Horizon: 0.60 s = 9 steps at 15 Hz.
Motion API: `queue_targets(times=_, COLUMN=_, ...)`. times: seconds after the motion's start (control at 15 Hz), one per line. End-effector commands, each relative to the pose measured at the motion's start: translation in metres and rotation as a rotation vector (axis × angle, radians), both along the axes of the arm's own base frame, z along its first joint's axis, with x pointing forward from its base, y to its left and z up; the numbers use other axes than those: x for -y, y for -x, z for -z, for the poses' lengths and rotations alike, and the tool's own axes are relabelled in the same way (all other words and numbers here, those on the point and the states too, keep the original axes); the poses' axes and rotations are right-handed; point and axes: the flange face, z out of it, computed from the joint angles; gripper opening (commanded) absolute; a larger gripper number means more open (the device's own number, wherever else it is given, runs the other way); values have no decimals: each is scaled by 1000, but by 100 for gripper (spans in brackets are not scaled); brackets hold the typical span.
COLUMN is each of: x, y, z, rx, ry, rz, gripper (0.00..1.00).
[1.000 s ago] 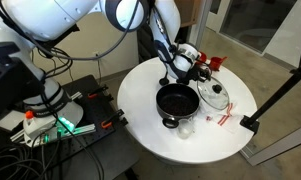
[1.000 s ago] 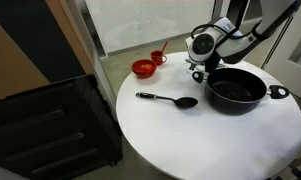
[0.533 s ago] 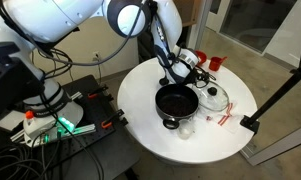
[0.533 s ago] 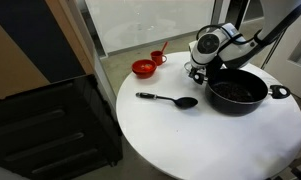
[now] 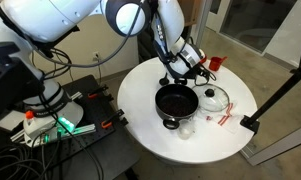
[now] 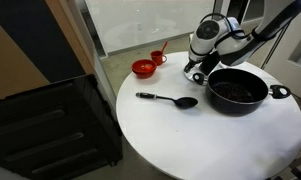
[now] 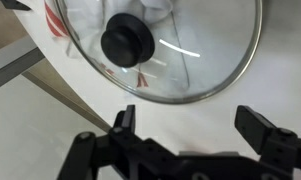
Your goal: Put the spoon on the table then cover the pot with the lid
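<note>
I should next grab the lid from above by its dark knob with my gripper. That leaves the glass rim of the lid free and level to cover the pot [image 6: 236, 88].
The black spoon [image 6: 168, 100] lies flat on the white round table [image 6: 190, 140], left of the black pot [image 6: 236, 88]. In the exterior view from the arm's side, the pot [image 5: 176, 101] stands uncovered, and the clear glass lid [image 5: 212, 98] rests on the table right beside it. The wrist view looks down on the lid [image 7: 200, 60] and its dark knob [image 7: 125, 42], just ahead of my gripper [image 7: 190, 125]. The jaws are open with only bare tabletop between them. My gripper [image 5: 195, 72] hangs above the table behind pot and lid, touching neither.
A red bowl [image 6: 143, 68] and a red cup [image 6: 158, 57] stand at the table's far edge. A small clear glass [image 5: 186, 125] sits near the pot by the front edge. A tripod leg [image 5: 280, 95] stands beside the table.
The jaws have spread wide apart. The arm has moved a little sideways above the table near the lid. Spoon and pot have not moved, but the lid has shifted and settled flat.
</note>
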Motion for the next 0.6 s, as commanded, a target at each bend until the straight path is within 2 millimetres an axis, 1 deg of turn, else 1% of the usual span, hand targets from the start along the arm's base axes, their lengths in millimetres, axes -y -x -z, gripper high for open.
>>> queue_targets(times=0.0, x=4, y=-13, z=-56, rx=32, ry=-136, rz=61, gripper=100)
queue_targets(times=0.13, x=8, y=-24, z=-82, rx=66, ry=-203, rz=108, gripper=100)
queue_targets(times=0.27, x=16, y=-34, z=-102, rx=89, ry=-274, rz=161, gripper=100)
queue_targets(times=0.4, x=27, y=-41, z=-109, rx=87, ry=-348, rz=220, gripper=100)
queue_targets(times=0.53, x=42, y=-49, z=-108, rx=67, ry=-385, rz=274, gripper=100)
